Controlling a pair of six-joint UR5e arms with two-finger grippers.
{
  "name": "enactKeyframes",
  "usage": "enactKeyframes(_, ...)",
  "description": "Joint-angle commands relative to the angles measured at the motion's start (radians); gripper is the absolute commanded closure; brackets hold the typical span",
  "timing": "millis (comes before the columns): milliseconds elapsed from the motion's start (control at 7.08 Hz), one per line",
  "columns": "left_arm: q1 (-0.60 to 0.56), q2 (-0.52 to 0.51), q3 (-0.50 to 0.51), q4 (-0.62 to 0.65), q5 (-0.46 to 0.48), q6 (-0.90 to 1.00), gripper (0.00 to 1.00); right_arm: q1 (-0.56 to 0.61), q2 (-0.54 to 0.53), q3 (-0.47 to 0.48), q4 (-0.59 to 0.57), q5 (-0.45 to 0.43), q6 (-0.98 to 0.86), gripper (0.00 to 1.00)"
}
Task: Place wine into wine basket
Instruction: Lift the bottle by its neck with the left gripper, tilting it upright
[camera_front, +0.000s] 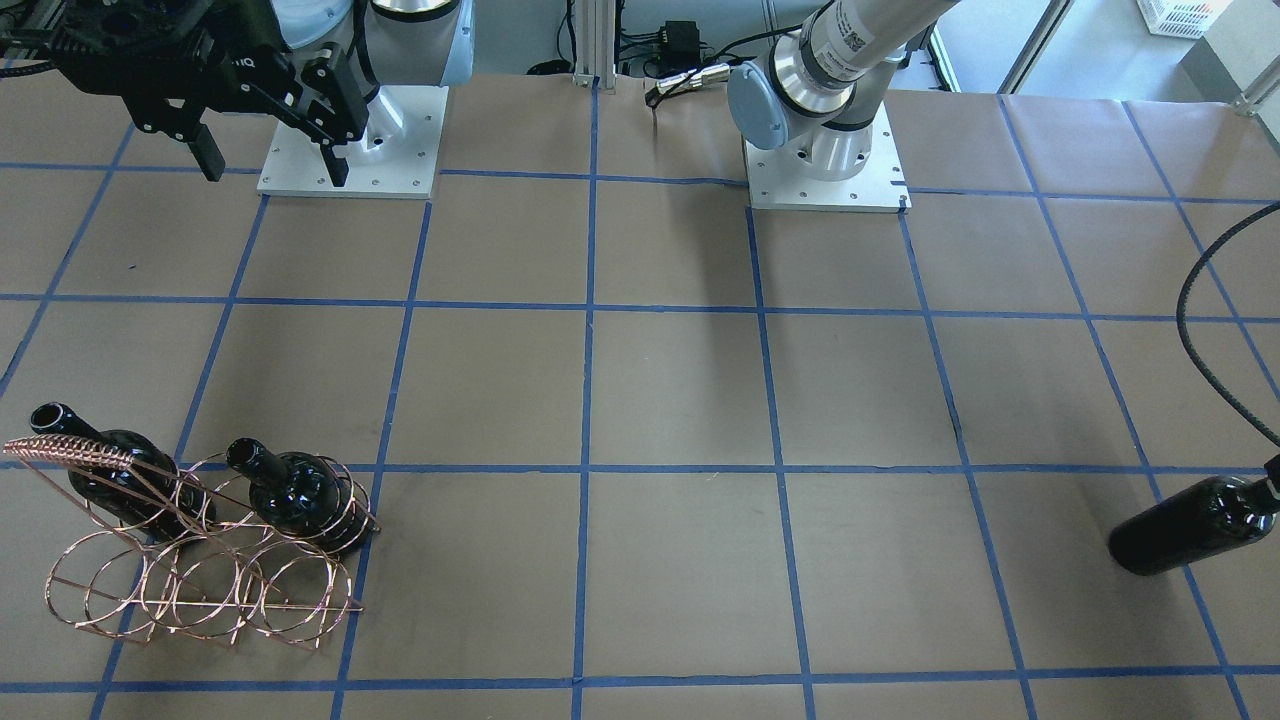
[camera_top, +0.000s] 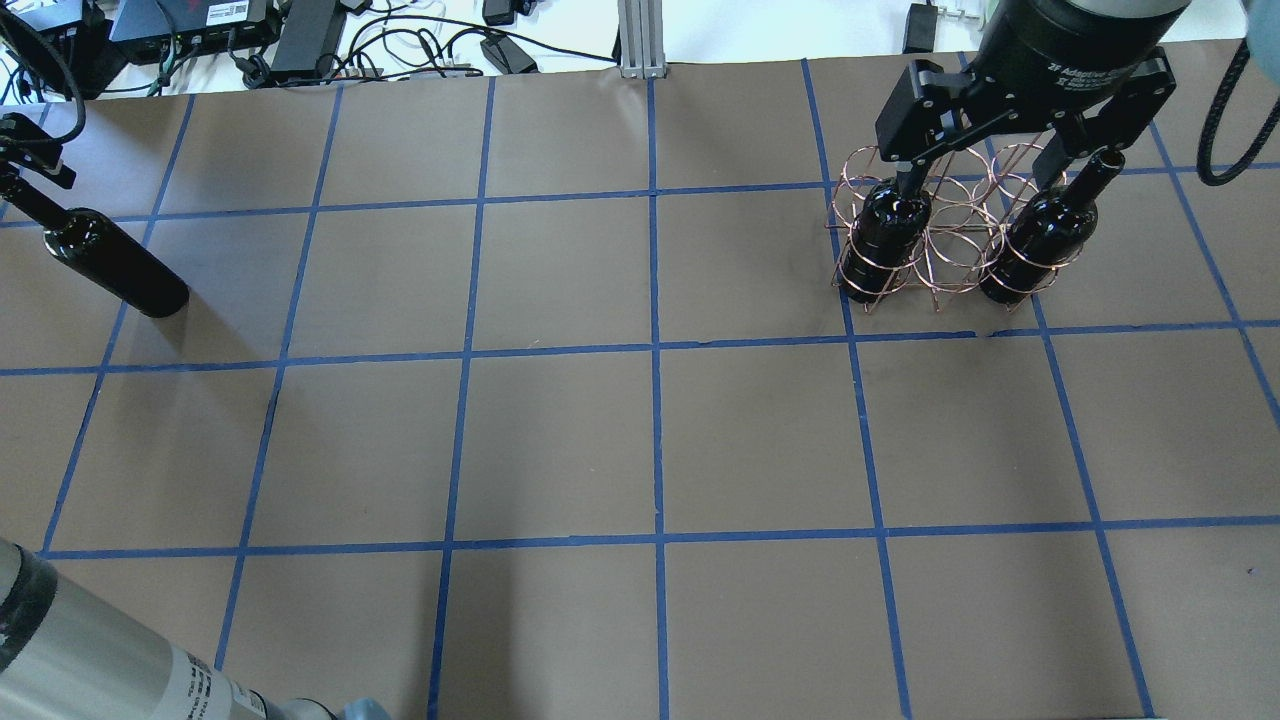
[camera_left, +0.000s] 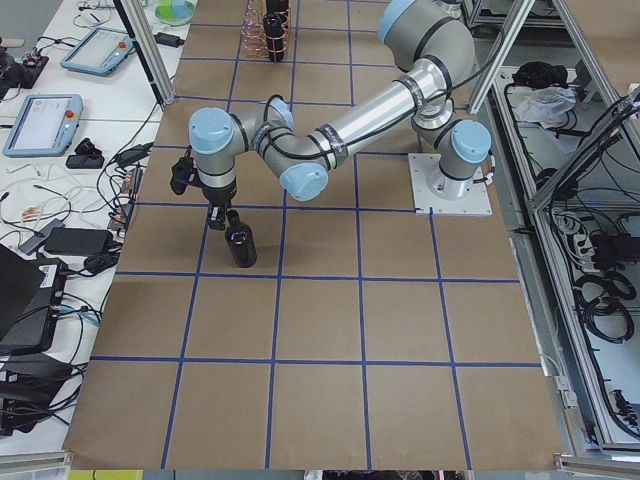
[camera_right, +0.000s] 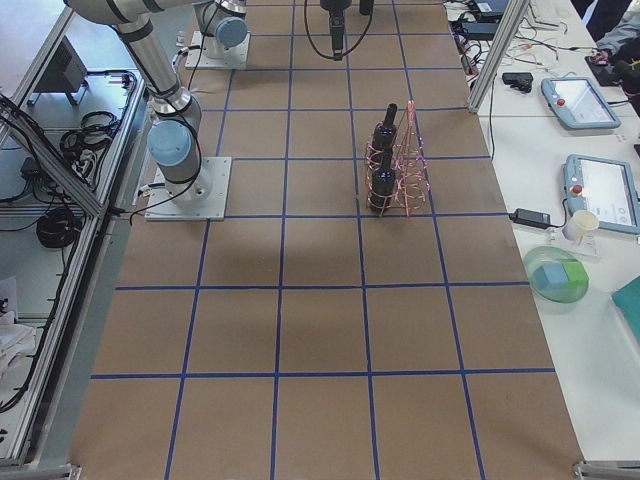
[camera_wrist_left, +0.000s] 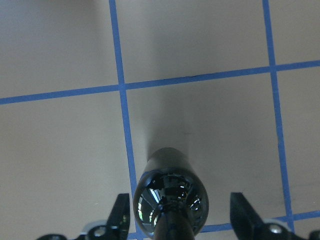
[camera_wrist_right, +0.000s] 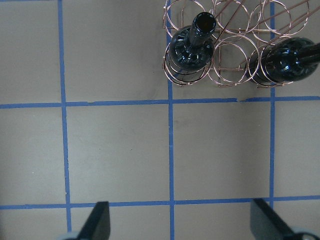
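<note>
My left gripper will place the wine into the basket, so next it will grab the glossy black wine bottle by its neck (camera_wrist_left: 172, 222).
A near-black wine bottle (camera_top: 115, 268) stands near the table's left end; it also shows in the front view (camera_front: 1190, 527) and the left view (camera_left: 240, 246). My left gripper (camera_wrist_left: 180, 220) is open, one finger on each side of the bottle's neck with clear gaps. The copper wire wine basket (camera_top: 948, 238) stands at the far right and holds two look-alike bottles (camera_top: 885, 235) (camera_top: 1040, 240) in its outer rings; its middle rings hold nothing. My right gripper (camera_top: 1000, 170) hangs high on the robot's side of the basket (camera_wrist_right: 231, 50), open and empty.
The two arm bases (camera_front: 352, 140) (camera_front: 825, 165) are bolted at the robot's side of the table. A black cable (camera_front: 1195, 310) loops down to the left wrist. Cables and power bricks (camera_top: 300, 35) lie beyond the far table edge. A desk with tablets (camera_right: 600, 190) runs along the table's far side.
</note>
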Motion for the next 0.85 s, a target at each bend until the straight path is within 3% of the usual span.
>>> enactKeyframes(0,0.001,-0.001,-0.01,-0.01,0.043,0.003,0.01,0.0,0.0,0.0,0.003,0.0,0.002,0.0)
enactKeyframes(424,0.001,0.008,-0.038,-0.019,0.069,0.003,0.07,0.0,-0.001,0.002,0.001,0.0,-0.001,0.0)
enactKeyframes(706,0.001,0.01,-0.038,-0.03,0.075,0.003,0.33,0.0,-0.001,0.002,0.001,0.0,-0.001,0.0)
